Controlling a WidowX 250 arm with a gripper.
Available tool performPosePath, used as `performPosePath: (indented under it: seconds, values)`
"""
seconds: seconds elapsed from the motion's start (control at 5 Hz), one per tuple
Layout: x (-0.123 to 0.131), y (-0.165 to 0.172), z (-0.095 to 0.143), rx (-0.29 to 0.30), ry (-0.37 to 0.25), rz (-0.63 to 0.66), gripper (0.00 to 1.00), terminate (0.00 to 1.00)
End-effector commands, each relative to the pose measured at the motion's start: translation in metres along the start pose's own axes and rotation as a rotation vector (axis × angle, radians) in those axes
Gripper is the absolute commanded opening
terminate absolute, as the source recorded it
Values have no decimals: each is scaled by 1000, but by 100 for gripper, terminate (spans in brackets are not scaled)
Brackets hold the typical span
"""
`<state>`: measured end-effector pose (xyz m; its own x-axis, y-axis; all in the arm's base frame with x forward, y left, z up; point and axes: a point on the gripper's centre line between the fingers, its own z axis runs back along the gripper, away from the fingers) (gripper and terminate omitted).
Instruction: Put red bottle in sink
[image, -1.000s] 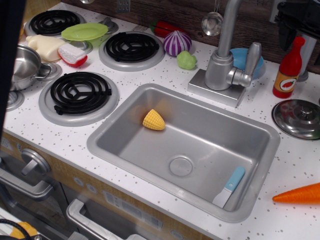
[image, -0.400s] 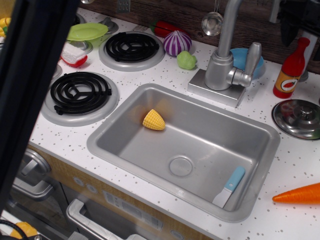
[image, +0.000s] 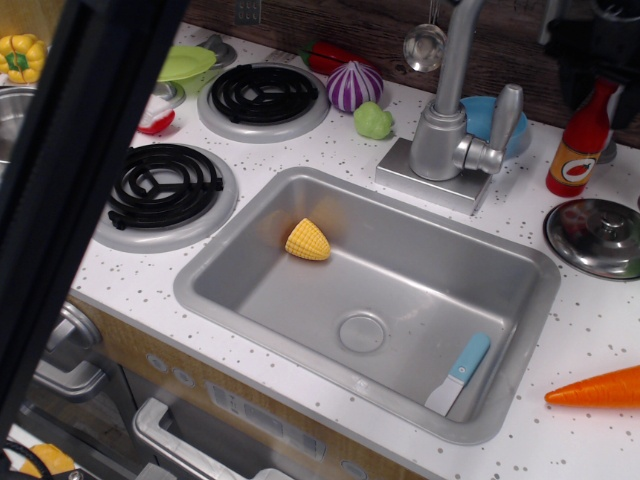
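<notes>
My gripper is to grab the red bottle (image: 578, 145) by its neck (image: 603, 98) next, and it needs to put the bottle in the sink after that.
The red bottle (image: 578, 145) stands upright on the white counter at the far right, behind the sink (image: 250, 215), its orange label facing me. My black gripper (image: 600, 75) hangs at the top right, directly over the bottle. Its jaws stand apart on either side of the bottle's neck and the cap is hidden between them. The sink is the large silver basin in the middle. It holds a yellow corn piece (image: 307, 240) and a blue-handled spatula (image: 458, 372).
The faucet (image: 452, 125) and a blue bowl (image: 483, 112) stand left of the bottle. A steel lid (image: 598, 236) and an orange carrot (image: 598, 388) lie in front of it. A dark blurred bar (image: 70, 190) crosses the left foreground, hiding part of the burners (image: 165, 185).
My gripper has come down over the bottle's top, hiding its cap. The dark blurred bar has swept rightward across the left side, covering the pot and other items there.
</notes>
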<state>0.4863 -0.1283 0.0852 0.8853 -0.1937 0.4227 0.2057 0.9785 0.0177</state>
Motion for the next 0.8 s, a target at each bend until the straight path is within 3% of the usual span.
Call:
performPosePath:
  seconds: [0.0, 0.2, 0.4, 0.6]
  values:
    - [18, -3, 37, 35, -61, -9, 0, 0]
    - [7, -12, 63, 69, -11, 36, 0, 0]
    - [-13, -23, 94, 144, 32, 113, 0, 0]
    - [-35, -20, 110, 195, 84, 146, 0, 0]
